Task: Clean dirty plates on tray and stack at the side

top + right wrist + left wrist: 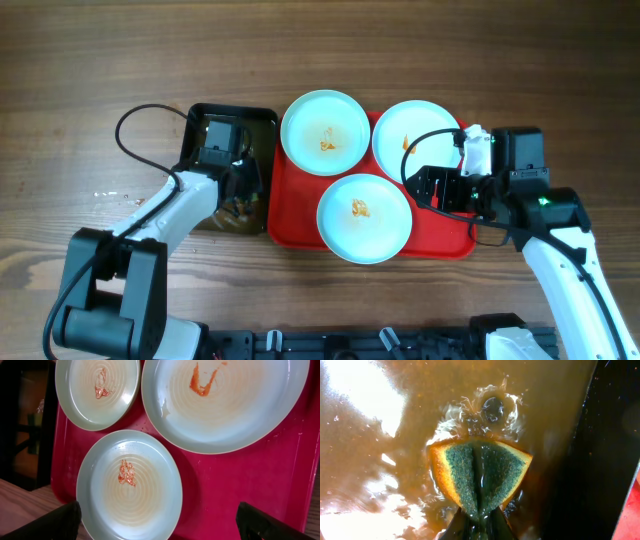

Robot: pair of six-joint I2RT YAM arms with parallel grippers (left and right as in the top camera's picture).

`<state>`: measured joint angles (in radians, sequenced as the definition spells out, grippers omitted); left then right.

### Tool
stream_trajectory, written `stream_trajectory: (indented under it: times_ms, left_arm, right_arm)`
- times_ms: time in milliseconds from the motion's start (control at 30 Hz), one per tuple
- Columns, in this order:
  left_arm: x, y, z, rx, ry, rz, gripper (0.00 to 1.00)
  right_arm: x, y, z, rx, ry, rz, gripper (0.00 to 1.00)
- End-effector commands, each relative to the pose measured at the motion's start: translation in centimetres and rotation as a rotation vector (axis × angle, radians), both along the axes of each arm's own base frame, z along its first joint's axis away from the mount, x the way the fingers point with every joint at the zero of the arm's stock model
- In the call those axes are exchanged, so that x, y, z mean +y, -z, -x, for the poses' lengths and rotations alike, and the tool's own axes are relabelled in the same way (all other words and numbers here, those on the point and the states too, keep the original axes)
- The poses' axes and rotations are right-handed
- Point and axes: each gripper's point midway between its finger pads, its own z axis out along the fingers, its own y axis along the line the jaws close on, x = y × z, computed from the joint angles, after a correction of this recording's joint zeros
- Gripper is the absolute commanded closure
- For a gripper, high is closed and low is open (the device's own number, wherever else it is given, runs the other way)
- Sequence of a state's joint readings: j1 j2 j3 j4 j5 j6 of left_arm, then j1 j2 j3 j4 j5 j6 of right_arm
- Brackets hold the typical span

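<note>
Next, my right gripper grabs the front plate by its rim on the side away from the tub. That leaves the plate's smeared middle open to clean and stack.
Three pale blue-white plates lie on the red tray (440,225): one at the back left (325,131), one at the back right (415,135), one at the front (364,217). Each has an orange-brown sauce smear in the middle. In the right wrist view they show as the left (97,390), the right (225,402) and the front (129,485) plates on the tray (240,480). My left gripper (477,522) is shut on a green and yellow sponge (480,477), dipped in brown water in the black tub (205,120). My right gripper (157,522) is open and empty above the tray's right part.
The black tub's dark wall (600,460) stands right of the sponge. The tub sits against the tray's left edge. Bare wooden table (80,90) surrounds both. A black cable (135,115) loops behind the left arm.
</note>
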<state>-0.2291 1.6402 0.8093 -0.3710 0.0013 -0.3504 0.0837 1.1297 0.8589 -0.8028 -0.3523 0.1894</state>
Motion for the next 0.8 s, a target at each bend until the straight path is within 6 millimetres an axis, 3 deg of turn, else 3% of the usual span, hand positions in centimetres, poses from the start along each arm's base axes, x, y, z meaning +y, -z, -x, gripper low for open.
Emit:
stream_trajectory:
  times_ms: [0,100,167,233,333,467,567,667,767]
  left_arm:
    - [-0.2,0.1,0.0,0.011,0.005,0.003,0.96]
    - [-0.2,0.1,0.1,0.014,0.004,0.003,0.96]
    - [-0.3,0.1,0.2,0.019,0.006,0.005,0.96]
    - [-0.2,-0.7,0.2,0.004,0.006,0.008,0.96]
    - [-0.4,-4.7,-0.6,-0.114,0.006,0.036,0.96]
    - [-0.3,-8.3,-0.3,-0.198,0.006,0.055,0.96]
    - [-0.3,-8.3,0.0,-0.191,0.006,0.054,0.96]
    - [-0.3,-8.3,0.0,-0.19,0.0,0.057,0.96]
    - [-0.7,-8.4,0.1,-0.183,-0.009,0.086,0.96]
  right_arm:
    - [0.4,-0.8,-0.5,-0.023,-0.016,-0.016,0.01]
    - [0.4,-0.3,-0.1,0.005,-0.017,-0.015,0.01]
    - [0.5,0.7,0.3,0.056,-0.02,-0.014,0.11]
    - [0.6,1.9,0.5,0.112,-0.023,-0.016,0.27]
    - [1.2,4.5,1.0,0.229,-0.044,-0.018,0.45]
    - [2.0,8.7,1.7,0.389,-0.072,0.001,0.51]
    - [2.4,11.6,1.6,0.47,-0.077,-0.012,0.6]
    - [2.5,12.8,1.5,0.494,-0.077,-0.011,0.82]
    - [2.8,13.1,1.4,0.49,-0.088,-0.007,0.88]
